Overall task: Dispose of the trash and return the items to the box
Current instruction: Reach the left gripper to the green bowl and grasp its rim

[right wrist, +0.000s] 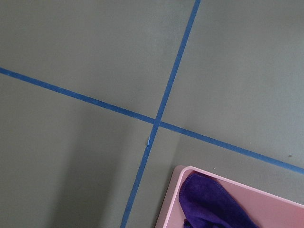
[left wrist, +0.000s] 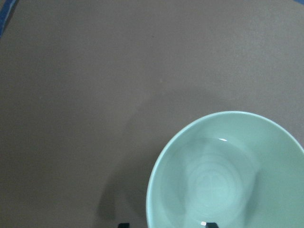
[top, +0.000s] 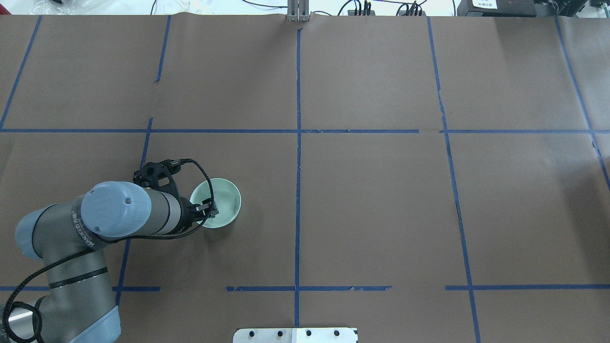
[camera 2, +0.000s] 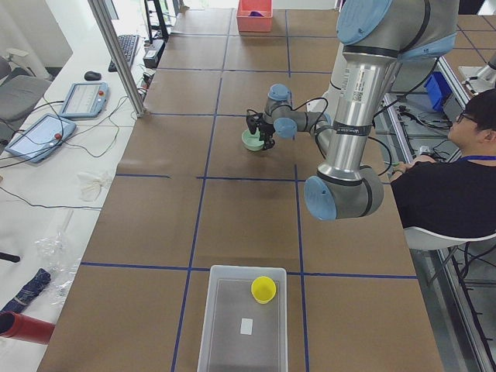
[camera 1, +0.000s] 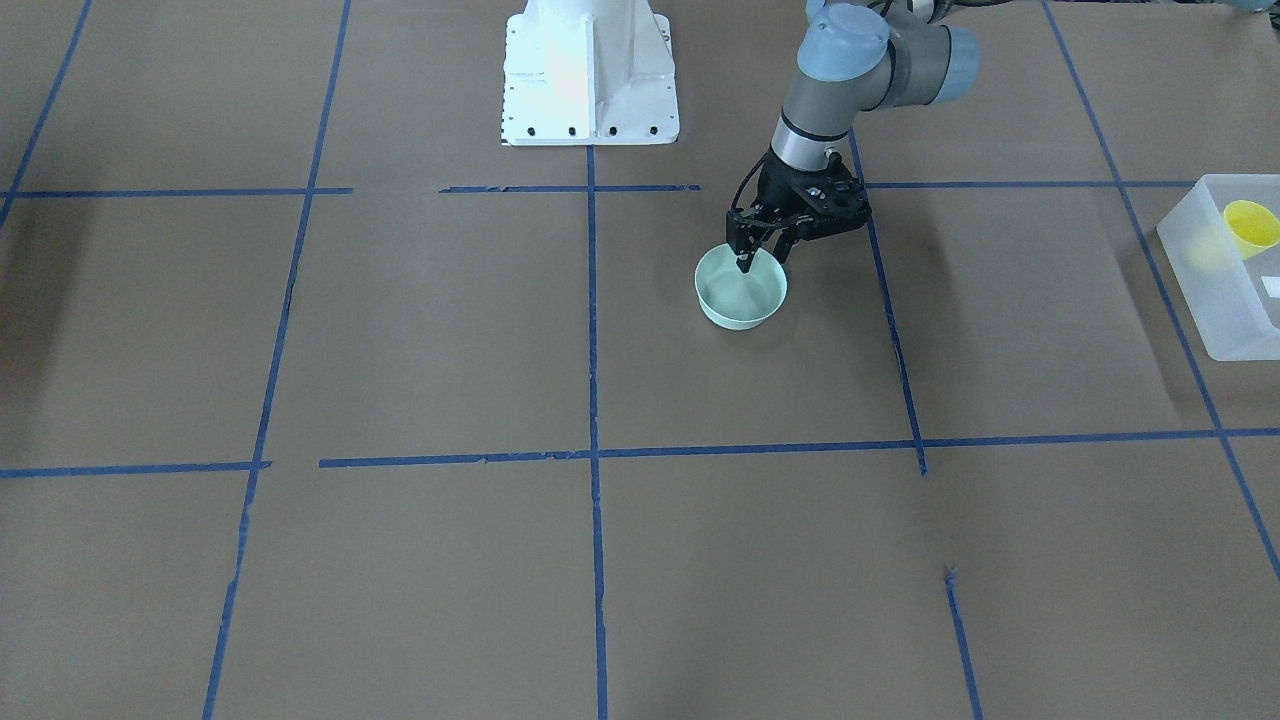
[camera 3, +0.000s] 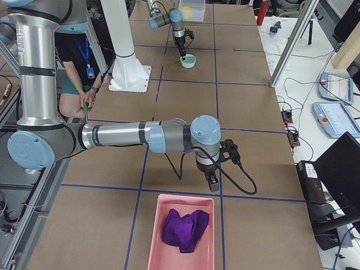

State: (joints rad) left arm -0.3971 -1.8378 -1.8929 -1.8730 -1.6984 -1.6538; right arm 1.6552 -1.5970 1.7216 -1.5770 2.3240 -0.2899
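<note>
The mint-green bowl needs to go back in the box. My left gripper should grab it by its rim [left wrist: 156, 166] next.
The mint-green bowl [camera 1: 745, 300] stands upright on the brown table; it also shows in the overhead view [top: 226, 205] and the left wrist view [left wrist: 223, 175]. My left gripper [camera 1: 745, 262] is open and astride the bowl's near rim, one fingertip inside and one outside, as the left wrist view [left wrist: 166, 224] shows. The yellow cup [camera 1: 1250, 228] lies in the frosted white box [camera 1: 1215, 320] at the table's end on my left. My right gripper [camera 3: 212, 183] hangs over bare table beside a pink tray; I cannot tell whether it is open or shut.
A pink tray [camera 3: 160, 247] holding a purple cloth [camera 3: 183, 229] sits at the table's end on my right, and also shows in the right wrist view [right wrist: 173, 194]. Blue tape lines cross the table. The white robot base [camera 1: 590, 80] stands at the back. An operator [camera 2: 453, 178] sits beside the table.
</note>
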